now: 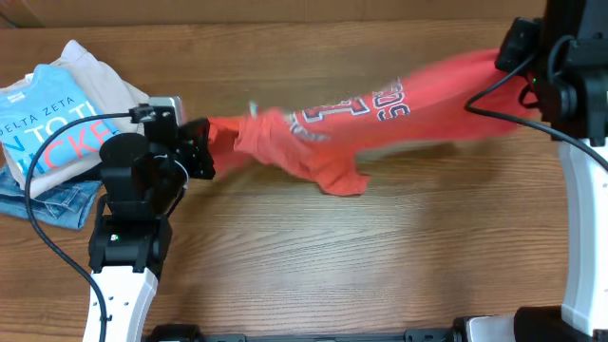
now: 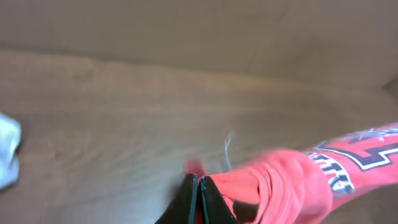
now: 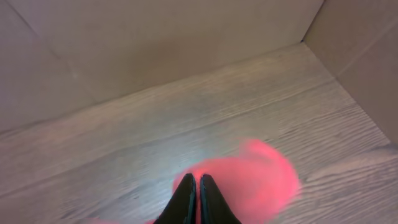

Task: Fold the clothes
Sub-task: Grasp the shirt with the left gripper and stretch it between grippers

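My left gripper should hold the T-shirt's end until it's lower: it sags above the table and would drop bunched there if I opened now.
The clothes are a coral-red T-shirt (image 1: pixel 380 114) with dark lettering, pulled out in a long band above the wooden table. It sags and bunches left of centre. My left gripper (image 1: pixel 207 133) is shut on its left end. The left wrist view shows the black jaws (image 2: pixel 198 179) pinched together, with red cloth (image 2: pixel 292 180) running off to the right. My right gripper (image 1: pixel 505 57) is shut on the shirt's right end, high at the back right. In the right wrist view its jaws (image 3: pixel 198 178) clamp blurred red cloth (image 3: pixel 261 180).
A pile of folded garments lies at the left edge: a bright blue T-shirt (image 1: pixel 52 123) on a beige one (image 1: pixel 95 71), over blue jeans (image 1: pixel 57 204). A cardboard wall (image 1: pixel 285 14) runs along the back and round the right corner (image 3: pixel 354 43).
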Motion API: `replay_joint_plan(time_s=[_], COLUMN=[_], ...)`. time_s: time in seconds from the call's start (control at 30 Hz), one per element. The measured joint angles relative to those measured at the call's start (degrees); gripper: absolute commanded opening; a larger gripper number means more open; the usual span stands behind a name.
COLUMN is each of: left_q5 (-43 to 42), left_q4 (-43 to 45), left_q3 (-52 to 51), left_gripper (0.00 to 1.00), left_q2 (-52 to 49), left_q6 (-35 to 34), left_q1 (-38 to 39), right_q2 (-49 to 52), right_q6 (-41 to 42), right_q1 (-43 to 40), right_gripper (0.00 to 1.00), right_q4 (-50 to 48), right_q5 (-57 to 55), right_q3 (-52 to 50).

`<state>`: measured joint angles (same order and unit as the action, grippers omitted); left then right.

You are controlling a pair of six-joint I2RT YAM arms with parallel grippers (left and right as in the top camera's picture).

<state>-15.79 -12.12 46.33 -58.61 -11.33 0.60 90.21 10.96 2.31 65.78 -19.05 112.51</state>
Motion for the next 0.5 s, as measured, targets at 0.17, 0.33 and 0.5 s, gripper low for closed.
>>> replay_joint_plan(time_s=[0.17, 0.33, 0.5], left_q5=[7.3, 14.2, 18.3], left_q4=[-3.8, 1.8, 19.4], left_q3=[0.0, -0.1, -0.3], left_gripper=[0.04, 0.04, 0.04], left_q2=[-1.0, -5.4, -10.0], left_q6=[1.5, 2.8, 3.9], left_q1=[0.0, 0.0, 0.0], right_q2=[3.8, 9.9, 15.5], right_q6=[0.3, 0.4, 0.4], right_q1=[0.0, 0.0, 0.0], right_gripper=[0.04, 0.04, 0.04], right_q4=[1.1, 1.1, 0.5], right_q5=[0.0, 0.2, 0.2], right_q3=[-2.2, -2.6, -2.8])
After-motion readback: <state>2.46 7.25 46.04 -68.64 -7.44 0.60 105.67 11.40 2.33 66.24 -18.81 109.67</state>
